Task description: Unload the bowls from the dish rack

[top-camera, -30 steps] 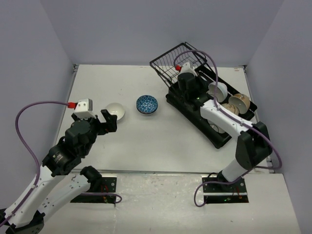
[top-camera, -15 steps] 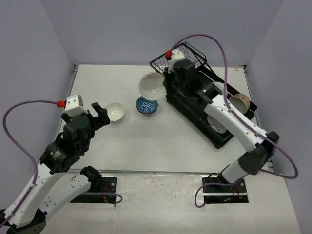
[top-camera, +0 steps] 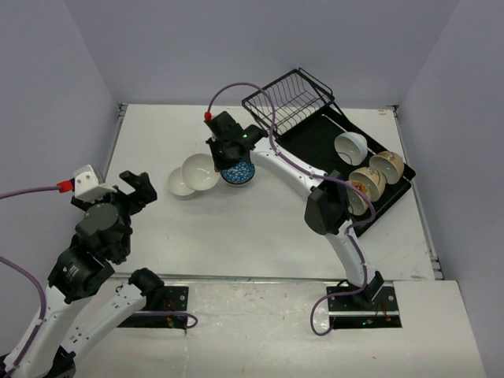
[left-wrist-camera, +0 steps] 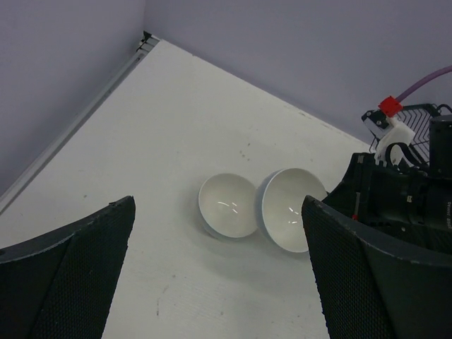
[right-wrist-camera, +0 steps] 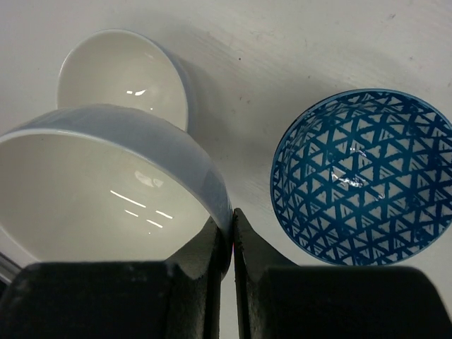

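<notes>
My right gripper should move the held bowl toward the second bowl before opening: it hangs tilted, overlapping only that bowl's edge, so if I opened, it would fall short.
My right gripper (top-camera: pixel 216 161) is shut on the rim of a white bowl (top-camera: pixel 201 172), one finger inside and one outside (right-wrist-camera: pixel 232 219). The held bowl (right-wrist-camera: pixel 106 183) is tilted, low over the table, right beside a second white bowl (top-camera: pixel 179 183) that rests on the table. A blue-patterned bowl (top-camera: pixel 237 171) sits just right of them (right-wrist-camera: pixel 360 176). The black dish rack (top-camera: pixel 315 142) holds a white bowl (top-camera: pixel 350 147) and cream brown-rimmed bowls (top-camera: pixel 387 165). My left gripper (top-camera: pixel 134 186) is open and empty, near and left of the two white bowls (left-wrist-camera: pixel 227 205).
The tilted wire basket (top-camera: pixel 287 96) stands at the rack's far end. The right arm reaches across the table from the rack side. Purple cables loop over both arms. Grey walls close off the left, far and right sides.
The right arm lifted a white bowl out of the rack and carried it left, past the blue bowl, down beside the white bowl. The left arm pulled back toward the near left.
</notes>
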Available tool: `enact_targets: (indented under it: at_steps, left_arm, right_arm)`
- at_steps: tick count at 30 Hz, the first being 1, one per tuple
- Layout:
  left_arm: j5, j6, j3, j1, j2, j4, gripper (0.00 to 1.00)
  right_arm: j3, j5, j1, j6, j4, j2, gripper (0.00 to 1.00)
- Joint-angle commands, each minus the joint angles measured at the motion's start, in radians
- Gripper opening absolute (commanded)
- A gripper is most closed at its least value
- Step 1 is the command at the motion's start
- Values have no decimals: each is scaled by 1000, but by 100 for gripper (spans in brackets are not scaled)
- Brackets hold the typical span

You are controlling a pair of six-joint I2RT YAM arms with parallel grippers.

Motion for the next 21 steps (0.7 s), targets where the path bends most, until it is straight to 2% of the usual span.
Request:
enact_targets:
  at_steps: [1,10,21]
  left_arm:
    - [-1,30,-23,15,46,57,100]
    - [177,72,-60,143,77,116,100]
    - [202,79,-63,150,81,122,100]
  right_arm:
    - [106,-29,19,15,22,-7,0]
    - [154,-34,46,2,84,58,0]
    - [171,30,75,-39,212,134,0]
